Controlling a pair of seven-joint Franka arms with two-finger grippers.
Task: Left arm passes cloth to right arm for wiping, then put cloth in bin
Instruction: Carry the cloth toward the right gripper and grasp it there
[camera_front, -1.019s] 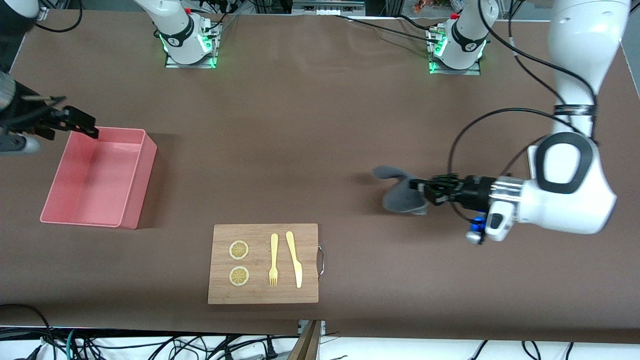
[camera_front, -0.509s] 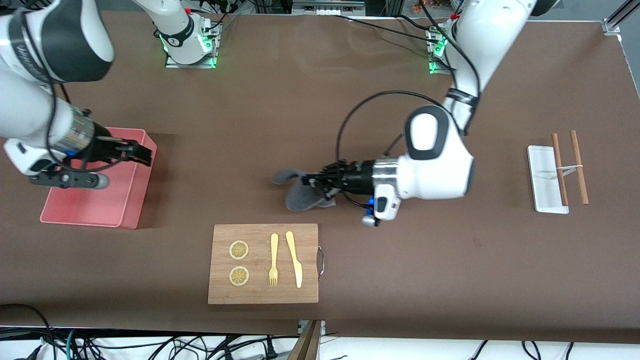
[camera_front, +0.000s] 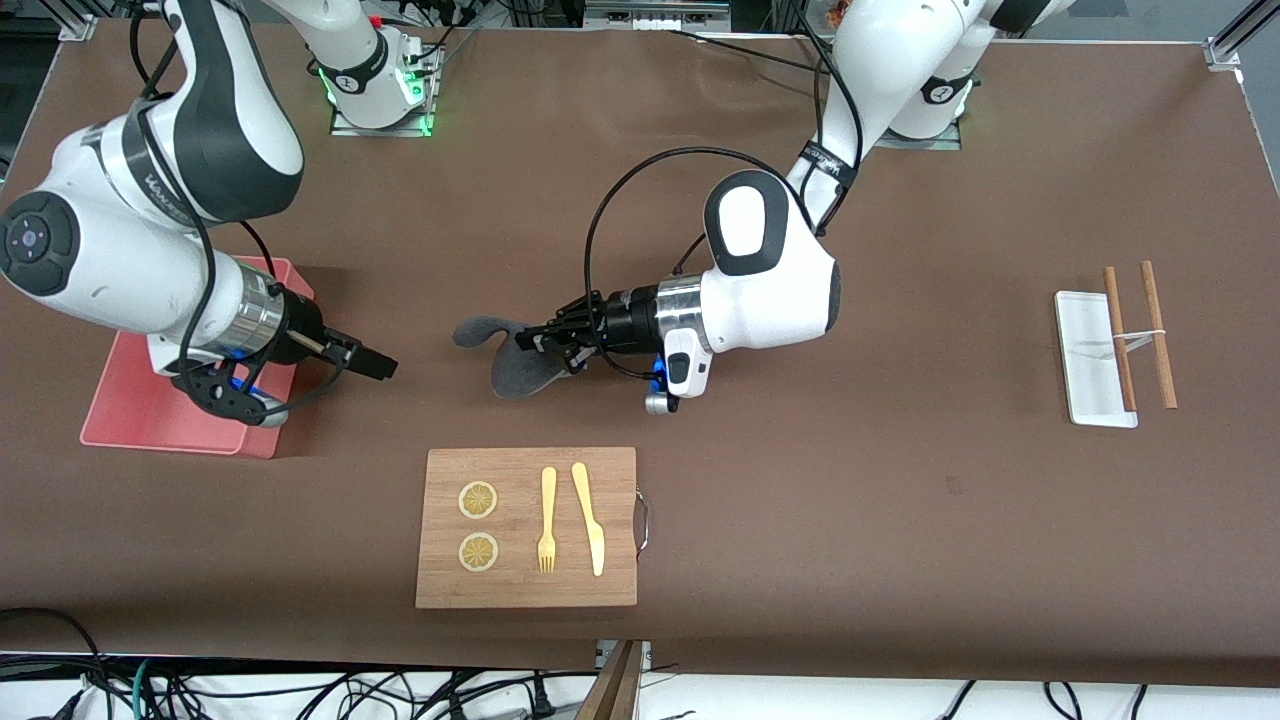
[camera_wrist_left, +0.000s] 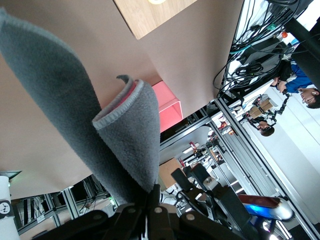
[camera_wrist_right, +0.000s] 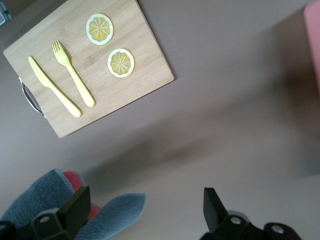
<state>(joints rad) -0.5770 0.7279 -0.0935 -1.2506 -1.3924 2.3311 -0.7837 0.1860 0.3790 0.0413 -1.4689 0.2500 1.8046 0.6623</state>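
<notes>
Next, my right gripper grabs the cloth by its loose narrow end (camera_front: 477, 330), which keeps the dark grey cloth's broad folded part (camera_front: 523, 371) free for wiping.
The dark grey cloth (camera_front: 505, 362) hangs folded from my left gripper (camera_front: 540, 345), which is shut on one end of it above the middle of the table. In the left wrist view the cloth (camera_wrist_left: 75, 110) rises from the closed fingertips in two flaps. My right gripper (camera_front: 368, 363) is open, empty, and pointing at the cloth from a short gap away. In the right wrist view the cloth (camera_wrist_right: 117, 210) lies between and just past the wide-open right gripper (camera_wrist_right: 145, 204). The pink bin (camera_front: 120, 415) sits at the right arm's end of the table, partly hidden under the right arm.
A wooden cutting board (camera_front: 527, 527) with two lemon slices, a yellow fork and a yellow knife lies nearer the front camera than the cloth. A small white tray (camera_front: 1085, 360) with two brown chopsticks (camera_front: 1118, 340) sits at the left arm's end.
The left arm has carried the cloth from the left arm's end toward the middle of the table. The right arm has swung from over the bin toward the cloth.
</notes>
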